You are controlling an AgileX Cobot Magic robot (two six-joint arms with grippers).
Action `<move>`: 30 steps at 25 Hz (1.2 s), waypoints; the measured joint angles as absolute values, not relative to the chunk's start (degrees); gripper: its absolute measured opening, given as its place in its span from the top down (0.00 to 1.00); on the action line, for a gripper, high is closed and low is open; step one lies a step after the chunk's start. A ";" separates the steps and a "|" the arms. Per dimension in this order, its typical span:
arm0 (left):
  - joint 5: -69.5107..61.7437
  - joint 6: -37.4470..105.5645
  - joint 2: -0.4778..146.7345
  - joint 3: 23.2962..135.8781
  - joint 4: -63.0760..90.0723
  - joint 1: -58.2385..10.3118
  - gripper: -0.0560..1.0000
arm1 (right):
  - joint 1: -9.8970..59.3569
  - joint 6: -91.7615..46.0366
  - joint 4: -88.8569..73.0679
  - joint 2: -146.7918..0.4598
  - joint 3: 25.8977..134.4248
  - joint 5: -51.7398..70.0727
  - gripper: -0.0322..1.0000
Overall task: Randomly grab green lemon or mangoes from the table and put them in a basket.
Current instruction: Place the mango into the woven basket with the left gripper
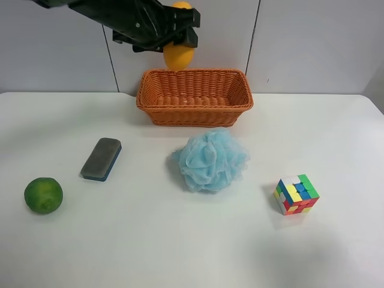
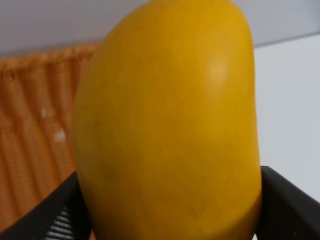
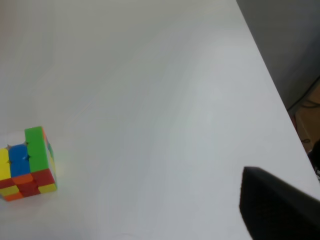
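Note:
The mango needs to go lower in my left gripper before I release it, because the mango's lower end [image 1: 177,65] is above the wicker basket's rim [image 1: 210,71].
The orange-yellow mango [image 1: 179,55] hangs in the air above the back left part of the wicker basket [image 1: 194,96]. The left gripper [image 1: 180,30] is shut on it, at the end of the arm at the exterior high view's left. In the left wrist view the mango [image 2: 167,120] fills the frame between two black fingers [image 2: 287,205], with the basket [image 2: 35,125] behind it. The green lemon [image 1: 43,195] lies on the white table [image 1: 150,246] at the near left. The right wrist view shows only one dark finger part [image 3: 275,205].
A grey eraser block [image 1: 101,158] lies left of centre. A light blue bath pouf [image 1: 210,159] sits in front of the basket. A colour cube [image 1: 296,194] stands at the right; it also shows in the right wrist view [image 3: 27,165].

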State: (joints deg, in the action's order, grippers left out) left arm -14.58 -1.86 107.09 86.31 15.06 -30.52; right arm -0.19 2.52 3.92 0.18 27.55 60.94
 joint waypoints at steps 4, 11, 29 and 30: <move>-12.09 -1.03 118.05 93.51 11.59 -30.52 0.36 | -0.19 2.52 3.92 0.18 27.55 60.94 0.03; -7.96 1.54 128.60 98.30 5.56 -30.52 0.36 | -0.19 2.52 3.92 0.18 27.55 60.94 0.03; -6.90 2.43 129.42 98.48 5.19 -30.52 0.19 | -0.19 2.52 3.92 0.18 27.55 60.94 0.03; -6.98 2.43 129.42 98.48 5.19 -30.52 0.12 | -0.19 2.52 3.92 0.18 27.55 60.94 0.03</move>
